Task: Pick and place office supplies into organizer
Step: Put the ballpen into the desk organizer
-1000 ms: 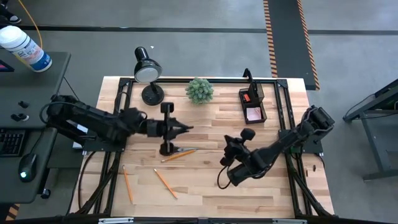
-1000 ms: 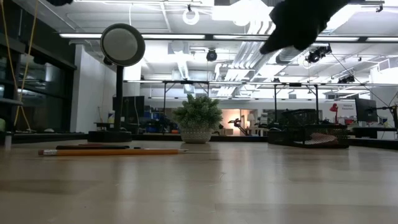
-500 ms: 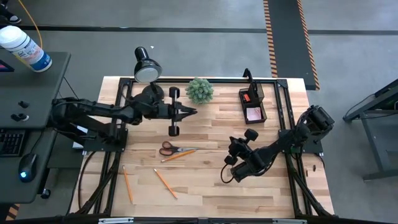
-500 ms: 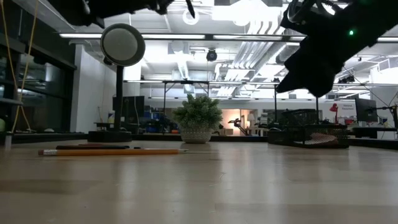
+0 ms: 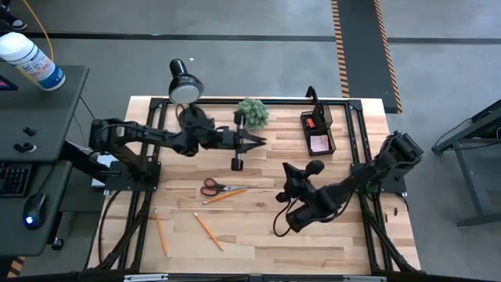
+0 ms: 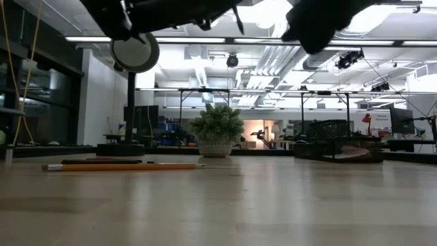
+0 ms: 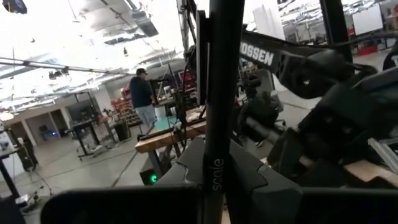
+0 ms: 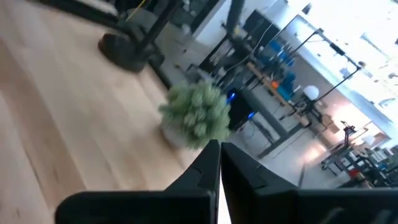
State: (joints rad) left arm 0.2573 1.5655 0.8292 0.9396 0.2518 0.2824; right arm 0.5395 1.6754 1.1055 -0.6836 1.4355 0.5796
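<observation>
My left gripper should keep holding the black pen and lower it about 1 cm first, until my right gripper has come over, opened and closed on it. The pen is still out of my right gripper's reach, so it's too early to let go.
My left gripper hovers above the table's far middle, beside the small green plant, shut on a black pen. My right gripper is shut and empty, in the air over the right middle. Red-handled scissors lie flat next to an orange pencil. Two more pencils lie near the front left. The scissors lie behind a pencil. The black mesh organizer stands at the far right, holding a red piece and a pink pad. My left gripper pinches the black pen's barrel between its two fingers. The fingers lie level and point toward the table's right. The pen stands upright across them and sticks out above and below. It is lifted clear of the table.
A black desk lamp stands at the far left, its base under my left arm. The organizer sits to the right of the plant. Bare wood lies along the table's near right part.
My left gripper has come down and travelled toward the table's far edge and right, from above the scissors to beside the plant, staying shut. The scissors now lie uncovered. My right gripper dipped and came back up, shifting slightly toward the far edge.
</observation>
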